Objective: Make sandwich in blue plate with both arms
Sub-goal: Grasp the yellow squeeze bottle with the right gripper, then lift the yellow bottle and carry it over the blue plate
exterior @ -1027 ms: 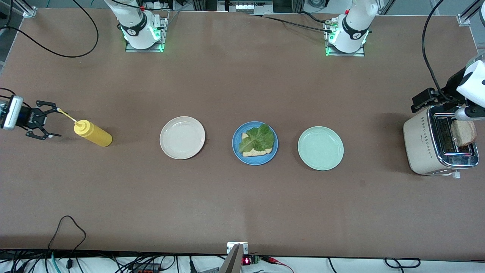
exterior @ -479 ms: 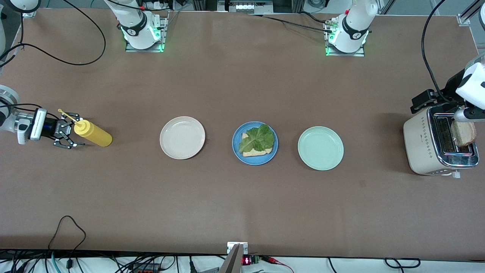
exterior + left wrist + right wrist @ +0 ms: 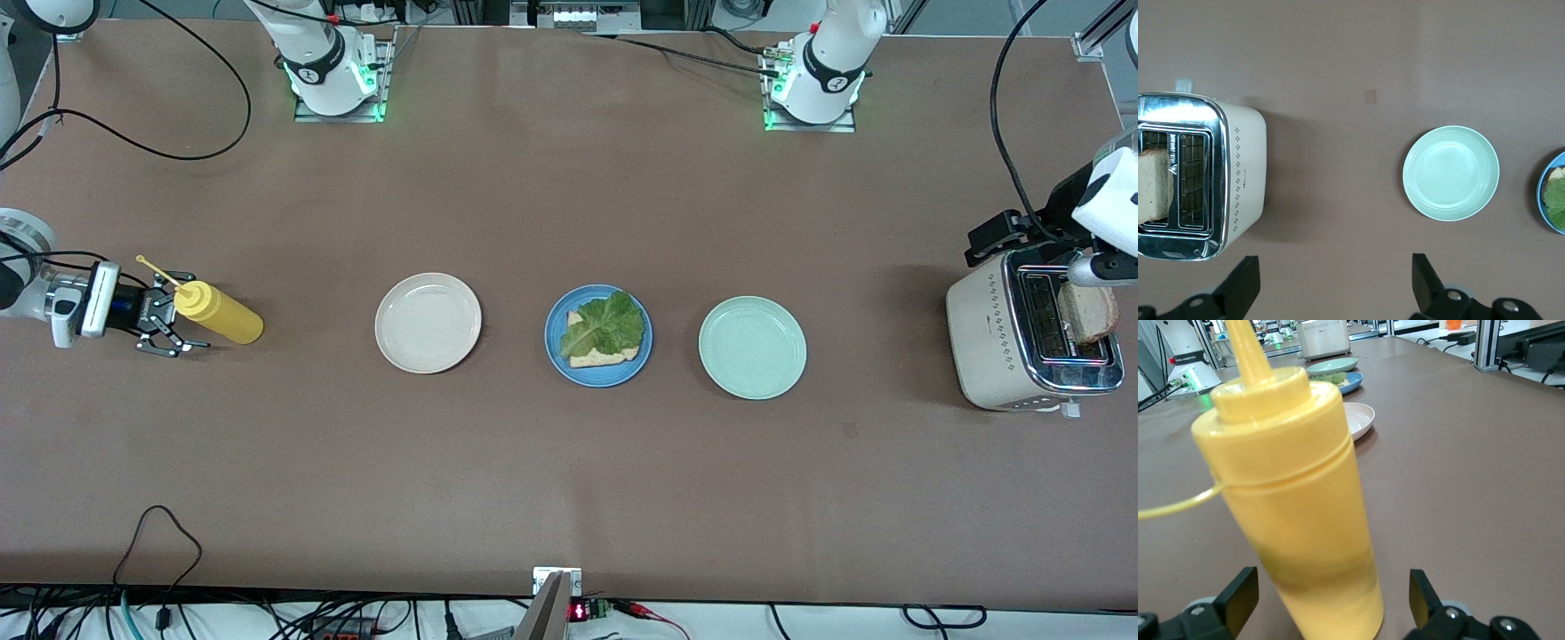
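Observation:
I should next grab the yellow squeeze bottle around its straight-sided body (image 3: 229, 318) with my right gripper, because its top narrows to a slim nozzle (image 3: 158, 271).
The blue plate (image 3: 555, 351) lies mid-table with a pale bread slice (image 3: 606, 358) on it and a ruffled lettuce leaf (image 3: 606, 324) on top. A second bread slice (image 3: 1089, 311) stands in the toaster (image 3: 987, 342) at the left arm's end. My left gripper (image 3: 1335, 283) hangs open and empty high over the table beside the toaster. My right gripper (image 3: 185, 311) is low at the right arm's end, open, its fingers on either side of an upright yellow squeeze bottle (image 3: 1298, 500) without closing on it.
A cream-white plate (image 3: 428, 322) sits between the yellow bottle (image 3: 222, 316) and the blue plate. A mint-green plate (image 3: 752, 347) lies between the blue plate and the toaster. Both arm bases stand along the edge farthest from the front camera.
My right gripper has slid toward the yellow bottle and now straddles it, still open. The left arm has barely moved over the toaster.

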